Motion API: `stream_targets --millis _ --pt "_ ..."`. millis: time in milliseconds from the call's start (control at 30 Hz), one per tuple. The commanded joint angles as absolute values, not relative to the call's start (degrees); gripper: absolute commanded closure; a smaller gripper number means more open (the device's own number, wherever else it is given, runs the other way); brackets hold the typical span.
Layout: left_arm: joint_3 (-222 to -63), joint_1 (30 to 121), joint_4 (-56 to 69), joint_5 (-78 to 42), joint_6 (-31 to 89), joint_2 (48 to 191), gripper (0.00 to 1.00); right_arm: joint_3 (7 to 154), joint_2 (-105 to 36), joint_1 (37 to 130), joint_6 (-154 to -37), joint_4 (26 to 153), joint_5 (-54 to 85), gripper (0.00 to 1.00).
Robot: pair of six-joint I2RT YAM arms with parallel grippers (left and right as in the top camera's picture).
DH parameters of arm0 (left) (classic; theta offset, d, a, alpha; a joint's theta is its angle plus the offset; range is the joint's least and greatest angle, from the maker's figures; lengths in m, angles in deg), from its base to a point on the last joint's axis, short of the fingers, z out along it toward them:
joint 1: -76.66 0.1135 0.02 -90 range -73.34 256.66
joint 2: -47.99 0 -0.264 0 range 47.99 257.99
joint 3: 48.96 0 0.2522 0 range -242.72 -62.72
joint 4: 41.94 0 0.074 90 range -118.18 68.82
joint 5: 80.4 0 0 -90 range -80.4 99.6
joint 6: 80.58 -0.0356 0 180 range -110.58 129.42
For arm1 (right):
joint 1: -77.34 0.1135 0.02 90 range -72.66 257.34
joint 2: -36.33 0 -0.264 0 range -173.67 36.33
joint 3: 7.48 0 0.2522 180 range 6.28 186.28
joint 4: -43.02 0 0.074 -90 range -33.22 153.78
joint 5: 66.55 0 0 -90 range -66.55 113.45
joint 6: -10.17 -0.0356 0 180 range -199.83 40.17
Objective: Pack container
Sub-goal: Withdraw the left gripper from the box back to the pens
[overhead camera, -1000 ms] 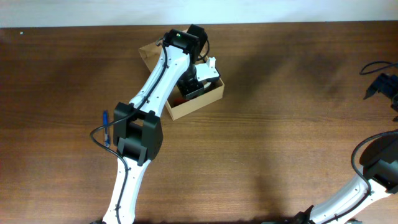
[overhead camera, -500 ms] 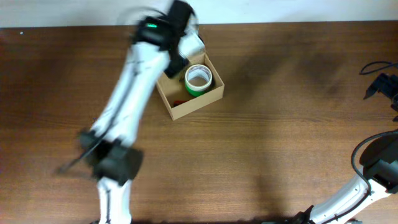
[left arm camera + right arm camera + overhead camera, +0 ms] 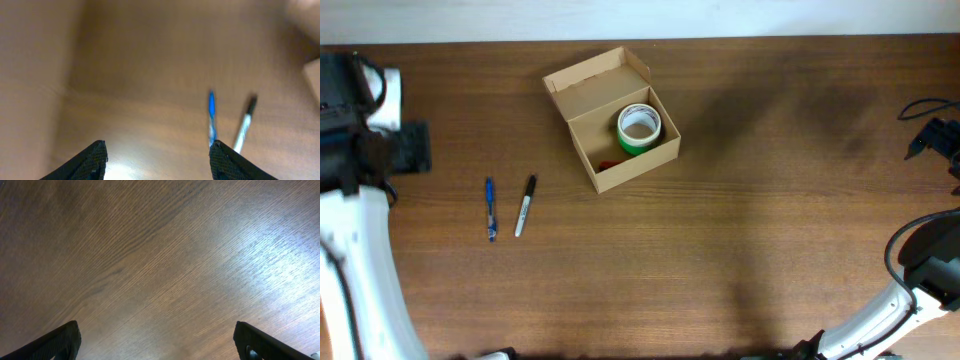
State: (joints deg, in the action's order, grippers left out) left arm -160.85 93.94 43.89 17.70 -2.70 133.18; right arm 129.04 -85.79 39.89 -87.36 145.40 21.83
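The blue pen (image 3: 490, 208) needs to be grabbed next by my left gripper across the middle of its body, so that I can lay it flat inside the container.
The tan cardboard container (image 3: 582, 92) stands open at the back of the table, flap lid tipped up at its far side. A green tape roll (image 3: 639, 129) lies inside it, with something red (image 3: 609, 163) beside the roll. A blue pen (image 3: 490, 208) and a black marker (image 3: 525, 205) lie left of the box; both show blurred in the left wrist view, the pen (image 3: 211, 116) and the marker (image 3: 244, 124). My left gripper (image 3: 157, 162) is open and empty, far left of the box. My right gripper (image 3: 157, 342) is open and empty over bare wood at the far right.
The left arm (image 3: 355, 200) runs along the table's left edge. The right arm (image 3: 925, 270) stands at the right edge, with black cables (image 3: 920, 108) near it. A pale strip lies behind the table's far edge.
My left arm has swung out of the box and far to the left, leaving the green tape roll inside the box. The pen and marker are uncovered. The right arm has not moved.
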Motion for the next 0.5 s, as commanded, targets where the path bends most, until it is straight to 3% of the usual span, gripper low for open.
stream_targets --millis 0,67,467 --pt "-150.5 98.0 43.0 5.4 -0.1 138.5 0.44 128.8 -85.9 39.9 -87.6 145.4 21.3 0.01" --pt "-146.1 98.2 41.0 4.4 0.8 141.4 0.5 128.8 -85.9 39.9 -87.6 145.4 21.3 0.01" --pt "-141.3 96.2 31.7 4.7 -2.0 158.0 0.48 128.8 -85.9 39.9 -87.6 145.4 21.3 0.01"
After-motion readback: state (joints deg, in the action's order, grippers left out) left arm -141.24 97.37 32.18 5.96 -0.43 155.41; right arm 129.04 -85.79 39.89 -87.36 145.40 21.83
